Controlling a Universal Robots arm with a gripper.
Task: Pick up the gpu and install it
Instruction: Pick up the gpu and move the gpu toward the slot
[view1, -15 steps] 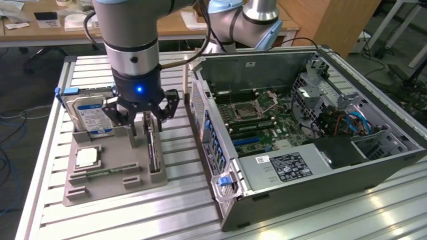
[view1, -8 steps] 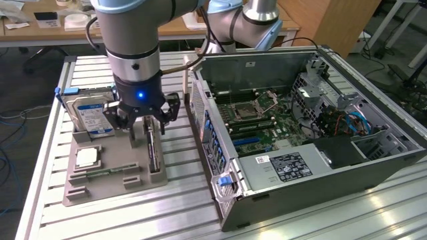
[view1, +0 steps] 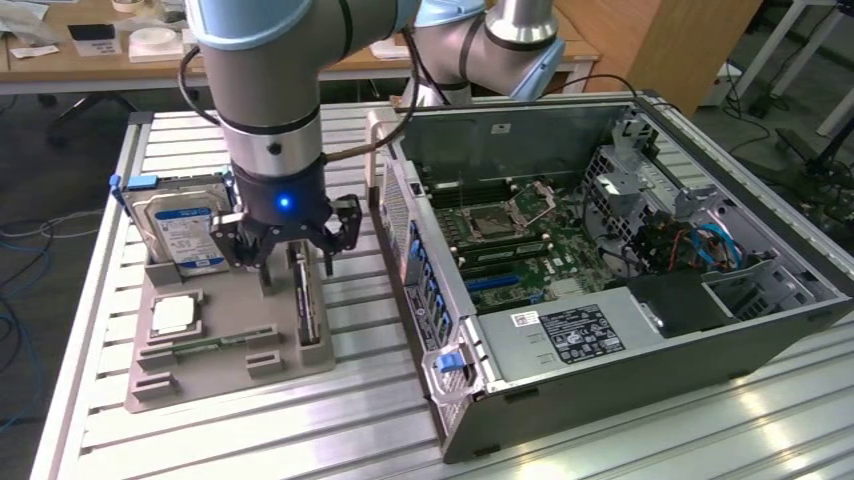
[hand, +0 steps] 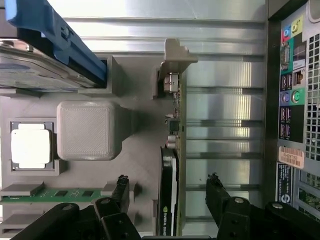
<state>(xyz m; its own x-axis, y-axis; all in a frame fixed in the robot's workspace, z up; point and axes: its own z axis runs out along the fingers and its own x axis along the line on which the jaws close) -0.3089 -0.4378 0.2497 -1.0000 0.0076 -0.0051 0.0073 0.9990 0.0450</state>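
In the wrist view my gripper's fingers still hover above the GPU's edge over the grey tray (hand: 142, 150). It is too early to close on the GPU's upper edge (hand: 171, 192), so my gripper lowers first.
The gpu (view1: 306, 312) is a thin dark card standing on edge in a slot of the grey holder tray (view1: 227, 372). In the wrist view the gpu (hand: 169, 200) shows a black edge with a green logo and a silvery bracket end. My gripper (view1: 296, 262) hangs just above it, open. In the wrist view my gripper (hand: 168, 184) has one of its fingers (hand: 120, 188) on each side of the card, with a gap to the card on both sides. Nothing is held.
The tray also holds a hard drive (view1: 187, 226) with a blue clip, a square silver CPU (view1: 175, 316) and a green memory stick (view1: 200, 346). The open computer case (view1: 747, 215) lies at the exterior view's right, its motherboard (view1: 521, 245) exposed, close beside the tray.
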